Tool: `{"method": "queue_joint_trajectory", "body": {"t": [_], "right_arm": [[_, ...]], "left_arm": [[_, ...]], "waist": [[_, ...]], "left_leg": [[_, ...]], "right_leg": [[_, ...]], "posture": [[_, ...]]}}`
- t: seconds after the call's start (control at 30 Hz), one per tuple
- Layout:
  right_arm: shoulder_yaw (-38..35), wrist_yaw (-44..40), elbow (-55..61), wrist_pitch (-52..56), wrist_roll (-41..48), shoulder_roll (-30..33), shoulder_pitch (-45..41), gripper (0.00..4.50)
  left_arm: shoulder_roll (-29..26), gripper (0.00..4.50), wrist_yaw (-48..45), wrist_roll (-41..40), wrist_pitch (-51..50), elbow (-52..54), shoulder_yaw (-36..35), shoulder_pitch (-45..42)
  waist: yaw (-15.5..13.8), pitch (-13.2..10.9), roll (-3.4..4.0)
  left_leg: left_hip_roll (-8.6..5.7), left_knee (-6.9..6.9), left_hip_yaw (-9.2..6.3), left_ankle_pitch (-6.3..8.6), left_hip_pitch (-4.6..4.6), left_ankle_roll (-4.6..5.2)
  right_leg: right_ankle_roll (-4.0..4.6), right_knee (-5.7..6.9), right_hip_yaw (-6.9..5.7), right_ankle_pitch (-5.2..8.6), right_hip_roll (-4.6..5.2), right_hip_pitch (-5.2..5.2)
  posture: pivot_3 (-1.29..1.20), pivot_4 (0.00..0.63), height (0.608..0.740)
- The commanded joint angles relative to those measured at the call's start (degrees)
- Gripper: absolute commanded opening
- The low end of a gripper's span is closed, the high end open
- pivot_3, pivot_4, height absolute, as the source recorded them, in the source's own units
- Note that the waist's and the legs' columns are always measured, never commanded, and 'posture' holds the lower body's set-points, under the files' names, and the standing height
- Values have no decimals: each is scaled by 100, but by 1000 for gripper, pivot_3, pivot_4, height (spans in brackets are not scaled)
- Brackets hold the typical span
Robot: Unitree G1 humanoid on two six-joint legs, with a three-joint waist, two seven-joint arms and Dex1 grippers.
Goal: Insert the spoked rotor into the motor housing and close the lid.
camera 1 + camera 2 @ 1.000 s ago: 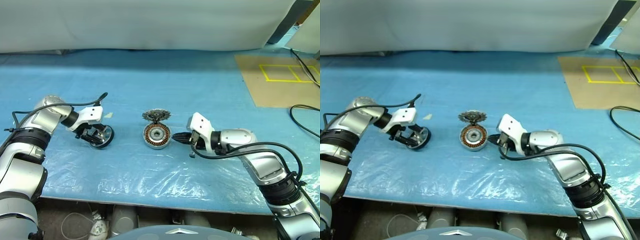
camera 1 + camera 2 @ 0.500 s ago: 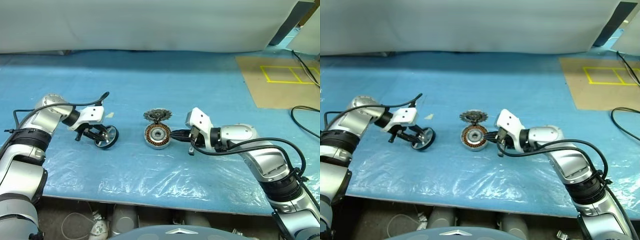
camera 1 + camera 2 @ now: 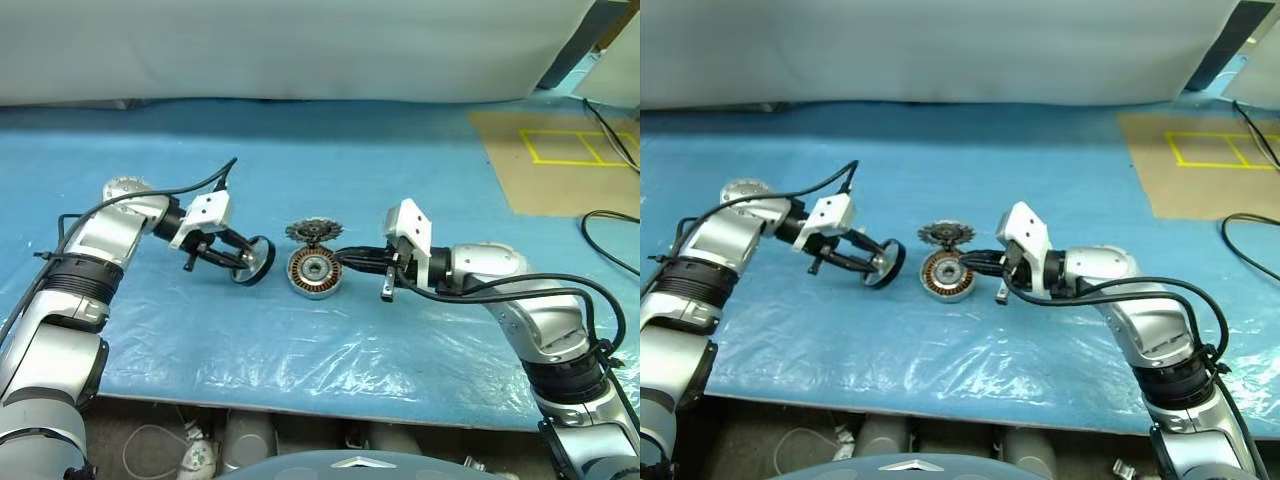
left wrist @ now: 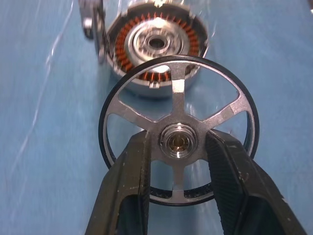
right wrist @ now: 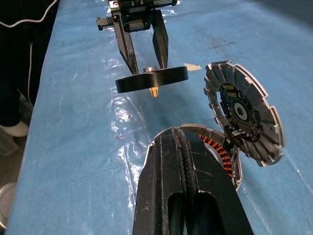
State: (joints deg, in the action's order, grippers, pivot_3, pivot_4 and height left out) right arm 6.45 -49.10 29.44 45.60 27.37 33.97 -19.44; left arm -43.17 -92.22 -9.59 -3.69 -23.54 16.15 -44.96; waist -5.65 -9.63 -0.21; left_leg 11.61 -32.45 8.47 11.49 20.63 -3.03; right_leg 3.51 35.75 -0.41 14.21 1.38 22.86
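Observation:
The rotor is short of the motor housing's top and would miss if I opened now, so my left gripper should move it about 8 cm across, over the motor housing's open top [image 3: 314,268] [image 4: 157,43], and about 2 cm down before releasing it.
The spoked rotor [image 4: 178,83], a black-rimmed ring with silver spokes and a centre hub, hangs just above the sheet. My left gripper [image 3: 245,263] is shut on its hub. The rotor [image 3: 258,262] is a short way left of the motor housing [image 3: 314,272], a round puck with copper windings around a silver hub. The lid [image 3: 313,232], a finned round disc, stands upright and open at the housing's far edge. My right gripper [image 3: 345,263] is shut with nothing in it, its tips at the housing's right side. In the right wrist view the rotor [image 5: 152,80] is seen edge-on, its short shaft pointing toward the housing.
Crinkled blue plastic sheeting [image 3: 300,150] covers the table. A brown board with yellow tape squares [image 3: 560,160] lies at the far right, with a black cable [image 3: 610,230] beside it. The table's front edge runs close below both arms.
My left gripper closed on the rotor, lifted it off the sheet and carried it right, close to the housing. My right gripper rose a little and stayed shut by the housing.

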Motion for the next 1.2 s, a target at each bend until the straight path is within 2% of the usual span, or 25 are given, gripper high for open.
{"method": "queue_joint_trajectory", "body": {"t": [0.03, 0.37, 0.57, 0.93, 1.2], "right_arm": [[-201, 168, 457, 208, 306, 60, 292, 0], [-231, 662, 317, 131, 131, 189, 684, 0], [-169, 699, 116, -174, -55, 241, 842, 0], [-84, 720, -7, -672, -418, 244, 1280, 0], [-22, 653, -275, -1051, -717, 311, 1449, 0]], "left_arm": [[-216, 1322, -28, -247, -183, 552, 35, 58], [861, 1322, 440, 82, -611, 695, 258, -368], [1320, 1322, 583, 454, -190, 99, 489, -565], [1534, 1322, 609, 997, 634, -1010, 631, -914], [1447, 1322, 45, 922, 694, -810, 685, -807]], "waist": [[16, 0, 0], [-10, -1, -1], [11, 0, 1], [-1, 0, 1], [8, 0, 1]], "left_leg": [[-2, 4, 0, 0, 0, 0], [-16, -23, -1, 0, 13, 1], [-18, -21, -1, -1, 27, 1], [-20, -22, -7, -1, 31, 2], [-20, -21, -7, -1, 31, 2]], "right_leg": [[0, -3, -1, 0, -2, 1], [-7, -3, 0, -3, 6, -1], [-7, -2, 3, -3, 4, -1], [-12, -2, -2, -6, 5, -6], [-11, -3, -2, -6, 5, -5]], "posture": [[0, 150, 740], [0, 150, 740], [0, 150, 740], [0, 150, 740], [0, 150, 740]]}}
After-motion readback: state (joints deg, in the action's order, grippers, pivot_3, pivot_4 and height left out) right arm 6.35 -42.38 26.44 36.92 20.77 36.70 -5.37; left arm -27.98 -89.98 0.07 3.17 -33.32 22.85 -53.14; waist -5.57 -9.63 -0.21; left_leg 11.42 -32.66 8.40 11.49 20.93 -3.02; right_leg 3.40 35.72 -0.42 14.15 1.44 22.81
